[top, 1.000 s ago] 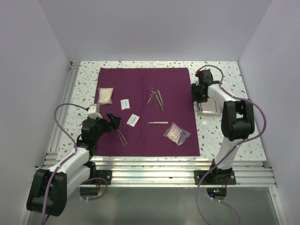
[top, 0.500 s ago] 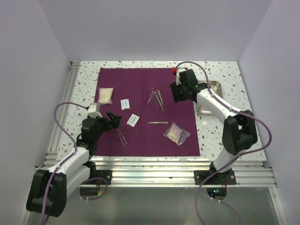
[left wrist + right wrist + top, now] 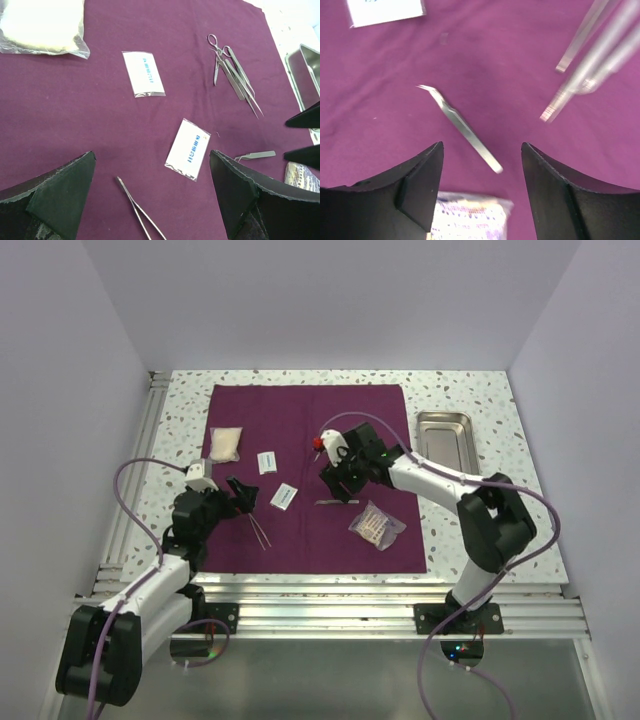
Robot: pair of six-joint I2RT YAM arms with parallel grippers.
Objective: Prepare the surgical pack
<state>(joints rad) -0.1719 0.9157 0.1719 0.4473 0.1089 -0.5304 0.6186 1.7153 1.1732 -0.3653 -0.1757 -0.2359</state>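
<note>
My right gripper grabs the steel tweezers [image 3: 337,502] next across the narrow sides of their straight body, bent tip left free, to lay them in the steel tray [image 3: 447,441].
The surgical pack is a plum-maroon drape [image 3: 310,410] spread flat, also seen in the left wrist view [image 3: 75,125] and the right wrist view [image 3: 510,65]. My right gripper [image 3: 340,486] is open and empty, low over the steel tweezers [image 3: 337,502]. The tweezers [image 3: 462,127] lie between and just beyond its jaws [image 3: 481,147]. My left gripper [image 3: 243,498] is open and empty [image 3: 151,165] over the drape's left part. Thin forceps [image 3: 140,210] lie between its jaws, and a white packet [image 3: 188,148] lies just ahead.
On the drape lie a gauze bag [image 3: 225,444], a second white packet [image 3: 267,462], a cluster of scissors and forceps [image 3: 232,70] and a printed bag [image 3: 377,525]. A steel tray [image 3: 445,445] stands right of the drape. Walls close in on three sides.
My right arm has swung left from the steel tray to the middle of the drape and come over the tweezers. My left arm has not moved.
</note>
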